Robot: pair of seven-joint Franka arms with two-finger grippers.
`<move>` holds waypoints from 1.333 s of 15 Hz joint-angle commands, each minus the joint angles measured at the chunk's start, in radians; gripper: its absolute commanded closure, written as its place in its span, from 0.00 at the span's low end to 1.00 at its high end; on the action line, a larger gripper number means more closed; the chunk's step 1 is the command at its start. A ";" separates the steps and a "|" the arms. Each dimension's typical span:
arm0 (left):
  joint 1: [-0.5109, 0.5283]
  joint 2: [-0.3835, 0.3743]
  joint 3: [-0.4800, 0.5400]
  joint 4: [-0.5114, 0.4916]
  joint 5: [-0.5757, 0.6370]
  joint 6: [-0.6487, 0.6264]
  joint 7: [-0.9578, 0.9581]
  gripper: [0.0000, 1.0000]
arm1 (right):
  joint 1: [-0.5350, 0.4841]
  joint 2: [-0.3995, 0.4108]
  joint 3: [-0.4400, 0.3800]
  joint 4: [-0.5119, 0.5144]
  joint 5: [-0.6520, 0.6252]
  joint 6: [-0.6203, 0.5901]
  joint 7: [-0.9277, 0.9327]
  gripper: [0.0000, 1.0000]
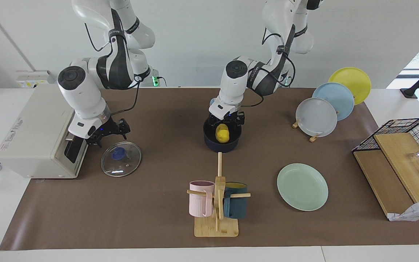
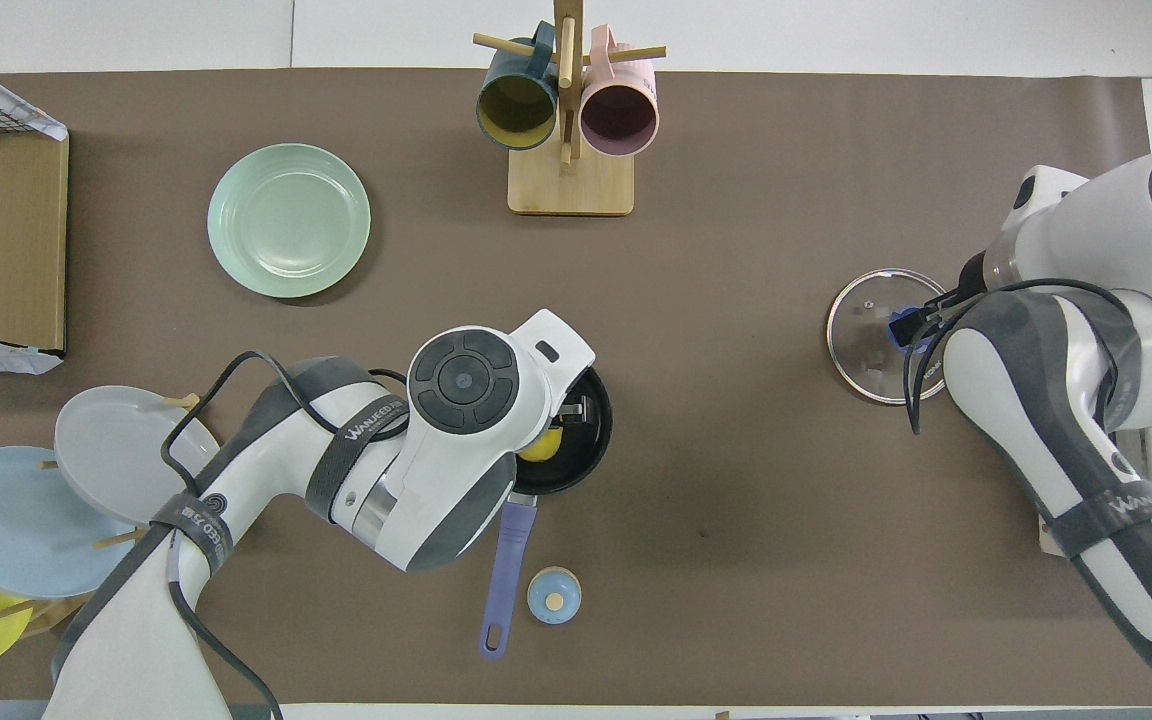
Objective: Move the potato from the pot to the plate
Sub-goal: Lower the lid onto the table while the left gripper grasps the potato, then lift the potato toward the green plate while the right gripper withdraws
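The potato (image 2: pixel 542 446) has to go onto the mint-green plate (image 2: pixel 289 221), so the left gripper needs to pinch it by its rounded sides next.
The yellow potato (image 1: pixel 222 133) lies inside the navy pot (image 1: pixel 220 147) at the table's middle, near the robots. In the overhead view the potato (image 2: pixel 542 446) peeks out from under the left arm, and the pot's (image 2: pixel 591 455) blue handle points toward the robots. My left gripper (image 1: pixel 226 122) is open just above the potato, at the pot's mouth, its jaws apart on either side. The mint-green plate (image 1: pixel 302 186) (image 2: pixel 288 220) sits bare, farther from the robots, toward the left arm's end. My right gripper (image 1: pixel 112 131) waits over the glass lid (image 1: pixel 121 159).
A white appliance (image 1: pixel 38 134) stands at the right arm's end. A wooden mug rack (image 1: pixel 216 203) with a pink and a teal mug stands farther out than the pot. Grey, blue and yellow plates (image 1: pixel 326 109) lean in a rack. A wire basket with wooden boards (image 1: pixel 402 160) is there too. A small light-blue round object lies beside the pot handle.
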 commanded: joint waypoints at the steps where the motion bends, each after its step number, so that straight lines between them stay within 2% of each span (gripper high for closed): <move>1: -0.030 0.023 0.016 -0.005 -0.002 0.023 -0.032 0.00 | -0.002 -0.017 0.038 0.111 0.009 -0.153 0.123 0.00; 4: -0.033 0.040 0.016 -0.005 -0.002 0.032 -0.046 0.00 | -0.002 -0.065 0.047 0.195 0.022 -0.310 0.228 0.00; 8: -0.036 0.041 0.014 -0.022 -0.012 0.032 -0.060 0.00 | -0.031 -0.120 0.039 0.209 0.023 -0.411 0.234 0.00; 9: -0.038 0.041 0.014 -0.024 -0.013 0.031 -0.062 0.00 | -0.007 -0.122 0.009 0.212 0.019 -0.410 0.236 0.00; 11: -0.039 0.041 0.014 -0.031 -0.015 0.032 -0.077 0.00 | 0.098 -0.108 -0.114 0.235 0.005 -0.419 0.236 0.00; 13: -0.041 0.041 0.014 -0.033 -0.015 0.032 -0.083 0.02 | 0.099 -0.108 -0.114 0.234 0.006 -0.422 0.234 0.00; 14: -0.041 0.041 0.014 -0.033 -0.015 0.031 -0.085 0.08 | 0.090 -0.109 -0.102 0.232 0.005 -0.419 0.236 0.00; 15: -0.041 0.041 0.013 -0.033 -0.015 0.028 -0.088 0.22 | 0.059 -0.109 -0.067 0.232 0.006 -0.419 0.236 0.00; 17: -0.041 0.040 0.013 -0.033 -0.033 0.023 -0.088 0.61 | 0.034 -0.112 -0.040 0.231 0.005 -0.427 0.237 0.00; 19: -0.047 0.040 0.013 -0.030 -0.042 0.020 -0.089 0.96 | 0.031 -0.122 -0.039 0.225 0.008 -0.428 0.236 0.00; 20: -0.053 0.040 0.013 -0.028 -0.045 0.018 -0.089 1.00 | 0.028 -0.125 -0.039 0.223 0.009 -0.425 0.236 0.00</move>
